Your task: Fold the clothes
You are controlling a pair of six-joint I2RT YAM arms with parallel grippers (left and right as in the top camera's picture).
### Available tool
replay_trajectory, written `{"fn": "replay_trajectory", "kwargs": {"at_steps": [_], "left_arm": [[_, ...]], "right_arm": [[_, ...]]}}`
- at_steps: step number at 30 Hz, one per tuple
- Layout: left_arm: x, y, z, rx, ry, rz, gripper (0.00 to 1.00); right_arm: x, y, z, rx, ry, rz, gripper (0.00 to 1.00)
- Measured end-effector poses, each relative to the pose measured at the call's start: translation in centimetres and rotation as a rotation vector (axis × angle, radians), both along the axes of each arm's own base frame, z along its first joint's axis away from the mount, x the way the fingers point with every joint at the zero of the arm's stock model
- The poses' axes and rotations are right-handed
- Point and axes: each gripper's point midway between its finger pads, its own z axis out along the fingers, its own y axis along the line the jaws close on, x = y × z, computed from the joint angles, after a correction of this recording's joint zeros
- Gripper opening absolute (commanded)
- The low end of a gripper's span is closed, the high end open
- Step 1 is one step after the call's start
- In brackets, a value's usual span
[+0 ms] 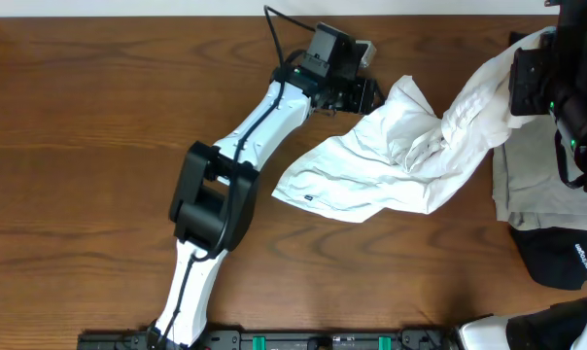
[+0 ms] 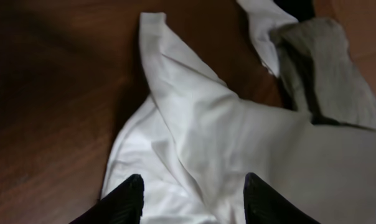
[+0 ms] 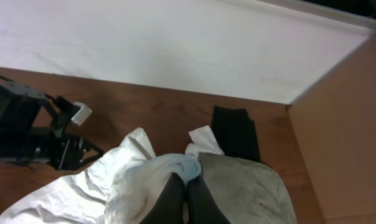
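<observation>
My right gripper holds the T-shirt. Next, my left gripper needs to grab the white T-shirt by the fold near its far corner, away from my right gripper's hold, to stretch the T-shirt for folding.
The white T-shirt lies crumpled across the table's right half. One end rises toward the far right. My right gripper is shut on a bunched fold of the white T-shirt and holds it above the table; in the overhead view it is at the far right. My left gripper is open, its fingers apart just over the white T-shirt. In the overhead view it sits by the shirt's far corner.
A grey-beige garment lies at the right edge, partly under the shirt, and shows in both wrist views. A black garment lies nearer the front right. Another black cloth lies by the back wall.
</observation>
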Motion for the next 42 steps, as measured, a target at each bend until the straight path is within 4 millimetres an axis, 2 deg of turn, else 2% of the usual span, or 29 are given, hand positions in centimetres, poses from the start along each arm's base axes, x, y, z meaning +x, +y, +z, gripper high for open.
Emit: {"fn": "replay_trajectory", "kwargs": {"at_steps": [5,7,14,17,20,26,27,28,29,30,37,40,42], "left_arm": [[1.5,-0.6,-1.8,-0.016,-0.028,0.027,0.61],[2.0,-0.8,-2.0,-0.026,-0.046,0.031,0.62],[2.9,-1.8,-1.0,-0.060,-0.115,0.031,0.63],[2.7,-2.5,-1.3,-0.060,-0.127,0.024,0.63],[2.2,-3.4,-2.5,-0.049,-0.123,0.015,0.63],[1.3,-4.6,-6.2,-0.022,-0.092,-0.005,0.63],[1.1,-4.7,-6.7,-0.018,-0.086,-0.008,0.53],[0.9,-4.9,-7.2,-0.018,-0.079,-0.009,0.35],[0.8,-5.1,-7.5,-0.015,-0.076,-0.011,0.10],[0.7,-5.2,-7.7,-0.012,-0.075,-0.014,0.06],[-0.1,-5.9,-7.8,-0.031,-0.049,-0.031,0.06],[0.1,-5.3,-7.2,-0.057,-0.014,-0.021,0.06],[0.7,-4.1,-6.2,-0.070,0.004,-0.003,0.06]], "right_arm": [[-0.1,0.1,-0.2,0.005,0.008,0.004,0.01],[-0.1,0.1,-0.3,0.009,0.012,0.006,0.01],[-0.2,0.3,-0.3,0.018,0.014,0.008,0.01],[-0.2,0.3,-0.4,0.019,0.019,0.011,0.01],[-0.2,0.3,-0.5,0.019,0.020,0.012,0.01],[-0.2,0.4,-0.5,0.021,0.020,0.015,0.01],[-0.2,0.4,-0.5,0.022,0.021,0.015,0.01],[-0.2,0.4,-0.5,0.022,0.021,0.016,0.01],[-0.2,0.4,-0.5,0.023,0.021,0.017,0.01],[-0.2,0.4,-0.5,0.023,0.021,0.017,0.01],[-0.3,0.4,-0.6,0.022,0.024,0.017,0.01],[-0.3,0.4,-0.6,0.021,0.028,0.017,0.01],[-0.3,0.4,-0.6,0.021,0.028,0.017,0.01]]}}
